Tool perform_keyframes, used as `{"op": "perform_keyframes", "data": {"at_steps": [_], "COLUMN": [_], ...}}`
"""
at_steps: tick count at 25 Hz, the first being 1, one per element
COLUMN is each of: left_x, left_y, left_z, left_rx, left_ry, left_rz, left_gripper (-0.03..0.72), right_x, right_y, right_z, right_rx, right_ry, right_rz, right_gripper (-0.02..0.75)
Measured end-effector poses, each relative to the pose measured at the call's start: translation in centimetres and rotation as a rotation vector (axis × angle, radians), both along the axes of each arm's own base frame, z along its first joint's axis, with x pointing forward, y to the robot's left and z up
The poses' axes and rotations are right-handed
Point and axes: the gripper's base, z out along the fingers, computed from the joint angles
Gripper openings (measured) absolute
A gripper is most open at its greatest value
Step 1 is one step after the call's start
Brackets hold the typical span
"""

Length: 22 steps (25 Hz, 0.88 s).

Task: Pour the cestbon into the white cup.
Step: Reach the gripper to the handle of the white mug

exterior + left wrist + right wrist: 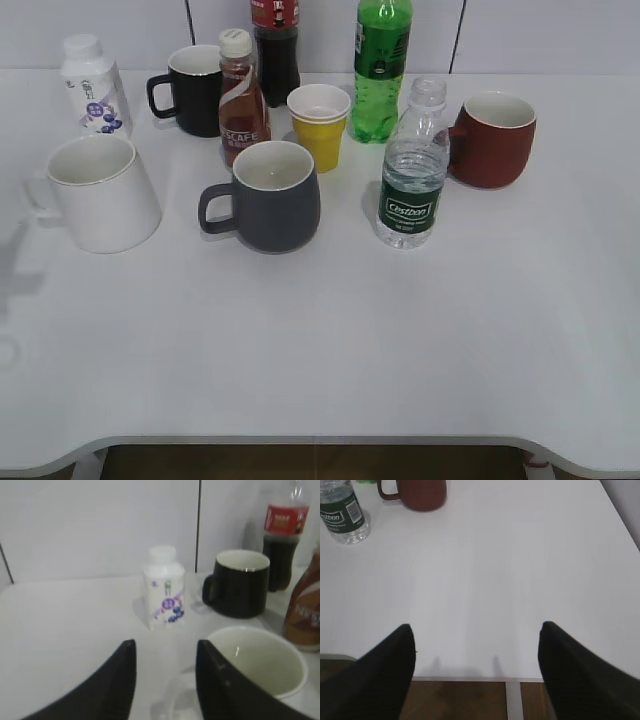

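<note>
Next, my left gripper takes the cup by its handle (pixel 38 200) to hold the white cup (pixel 100 192) steady for the pour.
The cestbon (pixel 413 170), a clear ribbed bottle with a dark green label and no cap, stands upright right of centre; its lower part shows in the right wrist view (pixel 342 515). The white cup (pixel 100 192) stands at the left, handle pointing left; it also shows in the left wrist view (pixel 262 662). My left gripper (pixel 165 650) is open and empty, hovering just left of the white cup, with its handle faint between the fingers. My right gripper (pixel 477 632) is open and empty over the table's front edge. Neither gripper shows in the exterior view.
A dark grey mug (pixel 268 195), brown Nescafe bottle (pixel 241 98), yellow paper cup (pixel 320 124), black mug (pixel 190 90), cola bottle (pixel 276 45), green soda bottle (pixel 380 70), red mug (pixel 493 138) and small white yogurt bottle (pixel 92 85) stand on the white table (pixel 400 330).
</note>
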Motion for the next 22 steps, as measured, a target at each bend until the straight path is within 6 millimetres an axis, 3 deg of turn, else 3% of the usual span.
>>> {"op": "perform_keyframes", "data": {"at_steps": [4, 8, 15, 22], "left_x": [2.3, 3.5, 4.7, 7.9], "left_y": [-0.3, -0.4, -0.4, -0.5], "left_z": [-4.1, -7.1, -9.2, -9.9], "left_rx": [-0.006, -0.019, -0.031, -0.03], "left_ry": [0.086, 0.107, 0.122, 0.121], "left_rz": [-0.014, -0.023, -0.012, -0.007], "left_gripper": [0.359, 0.371, 0.368, 0.295], "right_x": [0.0, 0.0, 0.0, 0.0], "right_y": [0.0, 0.0, 0.0, 0.0], "right_z": [0.0, 0.0, 0.0, 0.0], "right_rx": [0.001, 0.001, 0.001, 0.001], "right_ry": [0.0, 0.0, 0.0, 0.0], "right_rz": [0.001, 0.001, 0.001, 0.001], "right_gripper": [0.575, 0.575, 0.575, 0.575]}}
